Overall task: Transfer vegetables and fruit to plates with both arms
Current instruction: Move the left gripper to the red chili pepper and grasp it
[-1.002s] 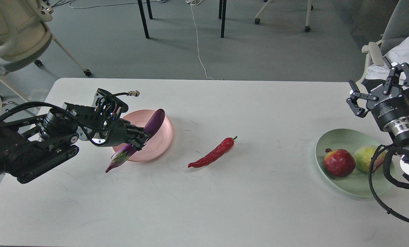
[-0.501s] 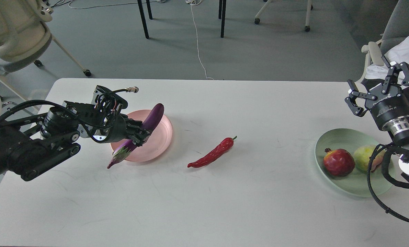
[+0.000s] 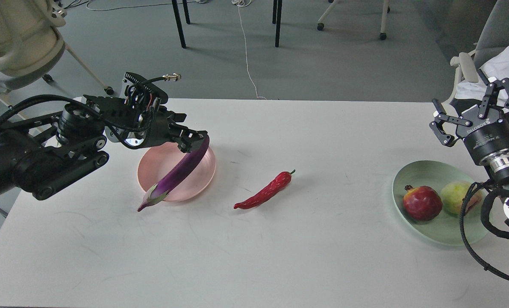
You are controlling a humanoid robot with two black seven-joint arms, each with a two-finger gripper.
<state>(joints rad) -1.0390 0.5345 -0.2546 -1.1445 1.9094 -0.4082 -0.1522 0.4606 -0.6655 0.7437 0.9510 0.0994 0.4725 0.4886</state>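
Observation:
My left gripper is going to grab the red chili pepper by the middle of its body [image 3: 266,193] next, because the pepper is long and slim from stem to pointed tip [image 3: 236,207].
The purple eggplant [image 3: 176,174] lies slanted across the pale pink plate [image 3: 151,166], with its stem end hanging over the front-left rim. My left gripper [image 3: 193,140] is open and raised at the eggplant's far tip. I cannot tell if it still touches it. The red chili pepper [image 3: 265,192] lies on the table right of the pink plate. The pomegranate [image 3: 422,202] and the yellow-green pear-like fruit [image 3: 454,196] sit on the pale green plate [image 3: 425,171] at the right. My right gripper [image 3: 472,107] is open and empty, held above and behind that plate.
The white table [image 3: 254,256] runs to a far edge behind both plates. Office chairs [image 3: 19,38] and table legs [image 3: 178,23] stand on the floor beyond. My right arm's black cable [image 3: 463,222] loops over the green plate's right rim.
My left gripper let go of the eggplant's middle and rose up and back to its far tip. The eggplant now rests on the pink plate. The right arm barely moved.

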